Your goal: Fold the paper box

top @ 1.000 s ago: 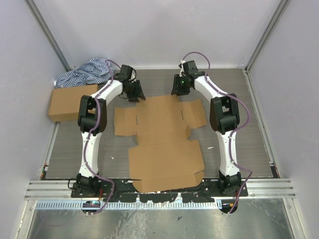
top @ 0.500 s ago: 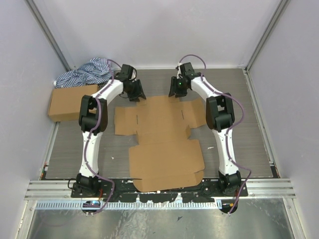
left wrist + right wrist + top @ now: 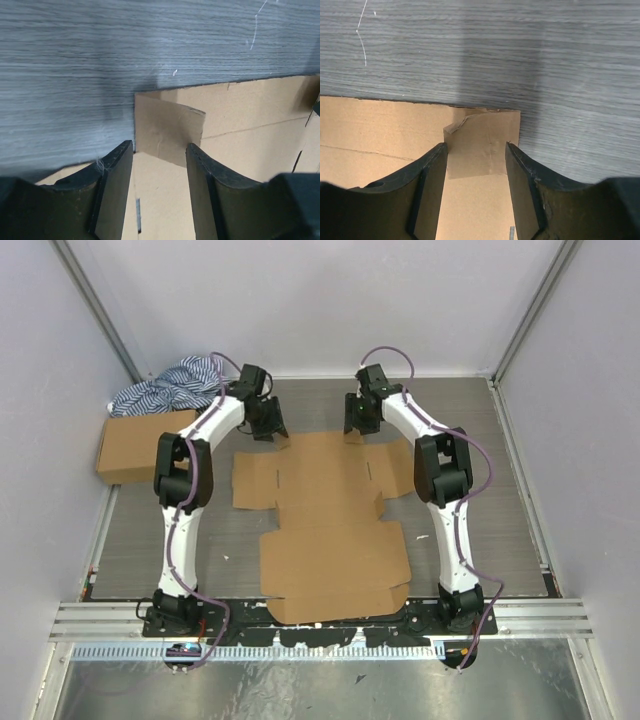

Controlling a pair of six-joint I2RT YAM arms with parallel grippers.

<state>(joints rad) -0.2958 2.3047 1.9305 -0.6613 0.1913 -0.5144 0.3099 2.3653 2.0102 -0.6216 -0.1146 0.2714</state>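
Note:
I should next grab the small folded-over tab at its far corner point(image 3: 353, 437) with my right gripper, to fold the far panel of the paper box point(image 3: 325, 525).
The paper box point(image 3: 325, 525) is a flat brown die-cut sheet lying unfolded between my arms. My left gripper point(image 3: 273, 433) hovers open at the sheet's far left corner; in the left wrist view point(image 3: 160, 150) its fingers straddle a small corner tab point(image 3: 167, 130) that stands raised from the sheet. My right gripper point(image 3: 356, 430) hovers open at the far right corner; in the right wrist view point(image 3: 476, 150) its fingers straddle a small folded-over tab point(image 3: 482, 142). Neither gripper grips the cardboard.
A smaller ready-made brown cardboard box point(image 3: 140, 445) sits at the left wall. A striped blue-white cloth point(image 3: 175, 383) lies behind it in the far left corner. Grey wood-grain table point(image 3: 500, 490) surrounds the sheet, with walls on three sides.
Both grippers moved slightly toward the far edge of the sheet. The sheet's left flap has shifted a little to the right.

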